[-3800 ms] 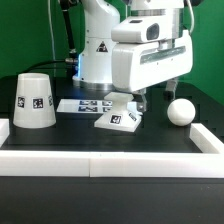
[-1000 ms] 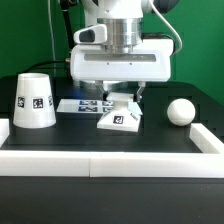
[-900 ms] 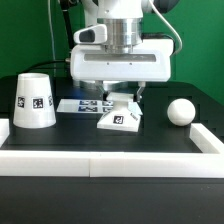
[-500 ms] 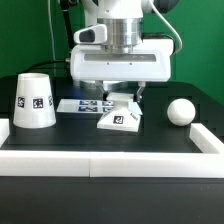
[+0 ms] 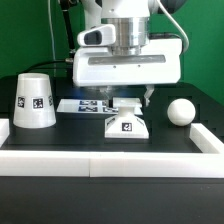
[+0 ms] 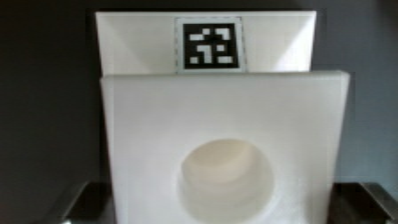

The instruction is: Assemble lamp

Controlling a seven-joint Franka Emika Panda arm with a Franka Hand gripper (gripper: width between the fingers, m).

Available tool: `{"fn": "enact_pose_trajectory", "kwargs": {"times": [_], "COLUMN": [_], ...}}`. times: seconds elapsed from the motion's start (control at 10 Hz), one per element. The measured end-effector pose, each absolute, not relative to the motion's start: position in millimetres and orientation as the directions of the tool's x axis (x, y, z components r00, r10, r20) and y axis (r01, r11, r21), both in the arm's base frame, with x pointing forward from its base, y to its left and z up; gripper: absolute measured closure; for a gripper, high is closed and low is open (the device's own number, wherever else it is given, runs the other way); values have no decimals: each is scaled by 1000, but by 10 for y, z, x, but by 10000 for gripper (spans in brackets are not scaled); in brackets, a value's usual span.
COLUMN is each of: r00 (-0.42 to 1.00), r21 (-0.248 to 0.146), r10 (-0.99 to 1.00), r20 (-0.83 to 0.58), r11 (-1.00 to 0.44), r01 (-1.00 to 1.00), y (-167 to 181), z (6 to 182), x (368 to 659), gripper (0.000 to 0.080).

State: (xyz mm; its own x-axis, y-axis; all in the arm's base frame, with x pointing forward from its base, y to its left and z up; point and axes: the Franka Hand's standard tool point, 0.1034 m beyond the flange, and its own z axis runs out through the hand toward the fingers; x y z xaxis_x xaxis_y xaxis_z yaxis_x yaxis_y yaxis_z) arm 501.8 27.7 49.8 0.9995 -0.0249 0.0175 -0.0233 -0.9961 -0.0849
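Observation:
The white base block [image 5: 127,126] is still far from the bar's corner near the round bulb, so my gripper should keep hold of the block and move it about 14 cm across, toward that corner, before letting go.
The white base block [image 5: 127,126] rests on the black table in the middle, its tag facing the camera. My gripper [image 5: 127,103] is straight above it, with the jaws down around its rear part and shut on its sides. In the wrist view the base block [image 6: 222,120] fills the picture, with its round socket near my gripper [image 6: 222,207] and dark fingers [image 6: 80,205] pressed against each side. The round bulb [image 5: 180,111] lies at the exterior view's right. The tapered shade [image 5: 34,100] stands at its left.
The marker board [image 5: 82,104] lies flat behind the base block, toward the exterior view's left. A white raised rail [image 5: 110,165] runs along the table's front edge and turns up at both sides. The robot's body stands behind.
The base block has turned from a tilted pose to square with the camera and has shifted a little toward the exterior view's right, together with my gripper.

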Motion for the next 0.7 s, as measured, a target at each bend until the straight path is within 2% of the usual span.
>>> {"fn": "enact_pose_trajectory", "kwargs": {"times": [0.5, 0.7], "r00": [996, 993], "r21": [-117, -123], "r10": [4, 24], "r20": [88, 113], "r11": [-993, -992], "r01": [15, 38], "y": [619, 830], "z": [506, 500], "x": [5666, 5815], "gripper": [264, 264]}}
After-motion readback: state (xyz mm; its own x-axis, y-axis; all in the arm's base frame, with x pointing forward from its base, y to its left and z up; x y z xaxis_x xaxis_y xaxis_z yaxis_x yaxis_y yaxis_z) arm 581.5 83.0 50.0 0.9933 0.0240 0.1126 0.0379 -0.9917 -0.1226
